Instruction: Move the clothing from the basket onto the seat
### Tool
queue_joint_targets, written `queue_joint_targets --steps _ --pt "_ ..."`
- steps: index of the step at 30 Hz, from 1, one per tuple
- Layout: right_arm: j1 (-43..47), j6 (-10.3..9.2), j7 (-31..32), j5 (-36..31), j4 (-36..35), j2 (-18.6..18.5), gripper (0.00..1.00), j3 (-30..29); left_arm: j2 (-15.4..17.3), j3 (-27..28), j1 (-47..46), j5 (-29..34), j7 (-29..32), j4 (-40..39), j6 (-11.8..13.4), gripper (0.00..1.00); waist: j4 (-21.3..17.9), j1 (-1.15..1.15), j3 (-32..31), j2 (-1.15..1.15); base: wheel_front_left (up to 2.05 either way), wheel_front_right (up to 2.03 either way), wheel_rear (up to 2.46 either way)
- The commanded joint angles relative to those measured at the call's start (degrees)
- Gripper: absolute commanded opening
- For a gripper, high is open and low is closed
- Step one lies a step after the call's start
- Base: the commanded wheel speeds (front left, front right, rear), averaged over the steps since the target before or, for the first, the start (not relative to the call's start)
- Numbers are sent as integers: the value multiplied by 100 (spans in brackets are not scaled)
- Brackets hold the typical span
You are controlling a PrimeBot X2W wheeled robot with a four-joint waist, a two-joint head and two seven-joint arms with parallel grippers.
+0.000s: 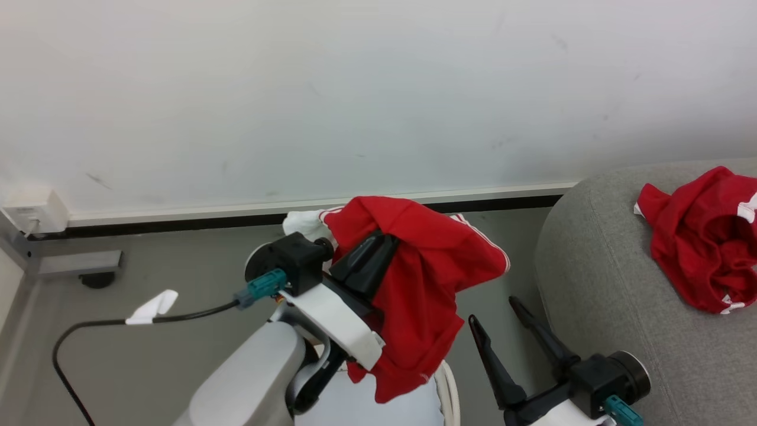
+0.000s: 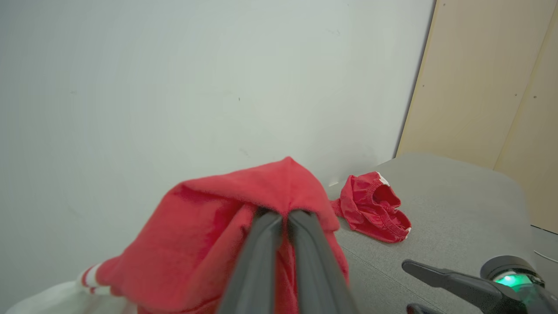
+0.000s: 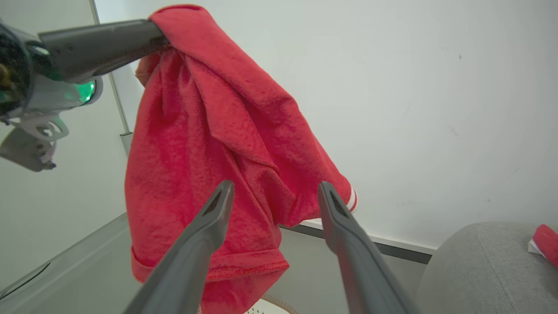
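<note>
My right gripper should next grab the hanging red garment by the fold beside its striped hem. That fold sticks out, while the lower cloth hangs loose.
My left gripper is shut on a red garment with white stripes, which hangs in the air above the basket; just a sliver of the basket's white rim shows at the bottom. In the left wrist view the fingers pinch the red garment at its top fold. A second red garment lies crumpled on the grey seat at the right, also seen as red garment. My right gripper stands open beside the seat's edge, empty, near the hanging garment.
A white wall with a baseboard runs behind. A black cable with a white tag loops over the grey floor at left. A grey furniture foot stands at far left. A beige panel rises behind the seat.
</note>
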Motion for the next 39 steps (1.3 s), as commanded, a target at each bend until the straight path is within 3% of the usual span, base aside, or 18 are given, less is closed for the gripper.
queue_joint_targets --steps 1,19,20,21,22,23,39 --pt "-142 -13 5 -80 135 -16 100 107 -38 -48 85 -5 -4 19 7 0 61 0 -52 0 0 0 0" --pt "-904 -13 6 9 1523 -152 100 698 -427 -1257 138 -155 -4 -56 7 0 985 0 -244 0 0 0 0" --pt "-934 -14 5 26 1566 -154 92 708 -429 -1292 124 -167 -4 -73 7 0 1022 0 -245 0 0 0 0" --pt "-957 -14 6 42 1602 -155 50 708 -431 -1332 111 -164 -4 -90 7 0 1058 0 -247 0 0 0 0" --pt "-978 -13 6 59 1624 -154 33 707 -429 -1370 104 -170 -3 -101 7 0 1088 0 -249 0 0 0 0" --pt "-991 -13 6 74 1631 -151 0 712 -419 -1399 100 -169 -4 -112 7 0 1111 0 -250 0 0 0 0" --pt "-889 -14 5 279 1398 -108 0 602 -258 -1128 162 -247 -3 3 7 0 1053 0 -192 0 0 0 0"
